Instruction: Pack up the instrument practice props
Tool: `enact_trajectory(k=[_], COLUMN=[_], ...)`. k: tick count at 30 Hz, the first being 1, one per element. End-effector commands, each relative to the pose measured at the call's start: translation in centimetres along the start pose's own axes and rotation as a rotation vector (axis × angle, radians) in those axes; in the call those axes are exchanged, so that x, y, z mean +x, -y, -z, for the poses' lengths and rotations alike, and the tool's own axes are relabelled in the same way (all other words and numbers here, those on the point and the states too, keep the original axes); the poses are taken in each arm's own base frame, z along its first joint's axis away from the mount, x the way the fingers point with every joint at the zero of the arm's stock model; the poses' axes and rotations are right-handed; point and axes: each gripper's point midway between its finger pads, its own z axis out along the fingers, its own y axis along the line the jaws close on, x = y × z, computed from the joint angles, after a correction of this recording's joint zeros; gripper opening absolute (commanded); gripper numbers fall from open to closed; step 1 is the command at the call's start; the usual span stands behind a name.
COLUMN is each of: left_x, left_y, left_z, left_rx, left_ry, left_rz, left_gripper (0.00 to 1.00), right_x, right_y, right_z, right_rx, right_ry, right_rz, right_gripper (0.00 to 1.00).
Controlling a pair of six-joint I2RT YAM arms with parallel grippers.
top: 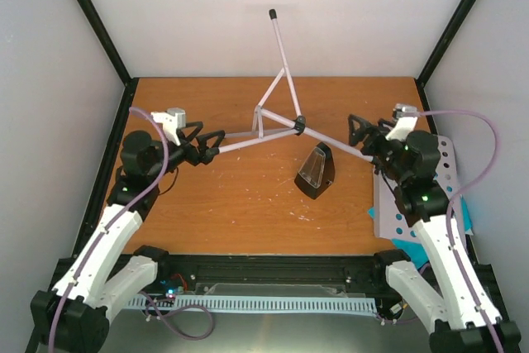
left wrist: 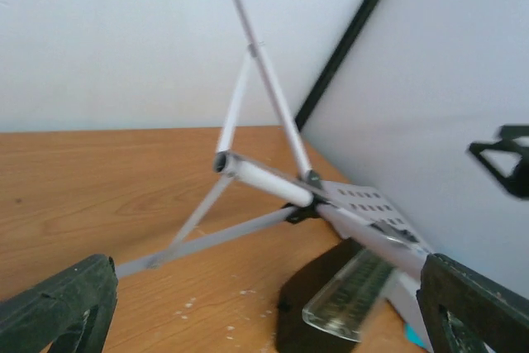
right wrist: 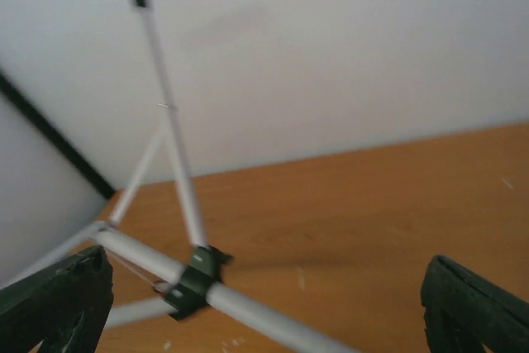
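Observation:
The right gripper next grabs the music stand's main pole near the tray end (top: 352, 150) (right wrist: 299, 336) to set the stand upright, and leaves the tripod legs free.
The silver music stand (top: 277, 117) lies on its side on the wooden table, tripod legs spread and one leg pointing up at the back wall. Its perforated grey tray (top: 442, 175) lies at the right edge under my right arm, on blue sheets (top: 464, 214). The black metronome (top: 316, 173) with its clear cover stands just in front of the pole. My left gripper (top: 217, 144) is open above the tip of one leg (left wrist: 207, 240). My right gripper (top: 354, 133) is open, and the main pole (right wrist: 248, 307) runs below its fingers.
Black frame posts and white walls close in the table on three sides. The raised stand leg (top: 279, 43) reaches toward the back wall. The metronome also shows in the left wrist view (left wrist: 331, 307), with the tray (left wrist: 372, 204) behind it.

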Motion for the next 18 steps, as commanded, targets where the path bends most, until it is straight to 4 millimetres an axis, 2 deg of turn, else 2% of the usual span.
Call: enact_trajectory(k=[1,3,5,11,15,18], left_x=[-2.2,-3.4,-4.4,-5.0,-6.5,-6.6], left_y=[4.3,6.4,7.8,8.3,8.3,8.2], left_z=[1.3,1.8,2.3,1.5,2.8,3.0], left_rx=[0.148,0.236,0.298,0.327,0.262,0.231], left_ry=[-0.066,-0.073,-0.062,-0.11,-0.036,-0.055], left_rz=[0.075,0.084,0.09,0.105,0.053,0.058], left_gripper=[1.0,0.99,0.99,0.99,0.99,0.99], right_x=[6.2,7.8,9.4,13.7,13.6,13.8], right_y=[6.9,8.4,8.9,8.1,8.1,8.9], right_z=[3.5,4.6,4.8,3.7,3.4,3.3], right_rx=[0.311,0.368,0.373,0.289,0.258,0.286], right_ry=[-0.176,-0.199,-0.219,-0.231,-0.169,-0.13], right_rz=[-0.212,-0.312,-0.446,-0.897,-1.024,-1.076], right_gripper=[1.0,1.0,1.0,1.0,1.0,1.0])
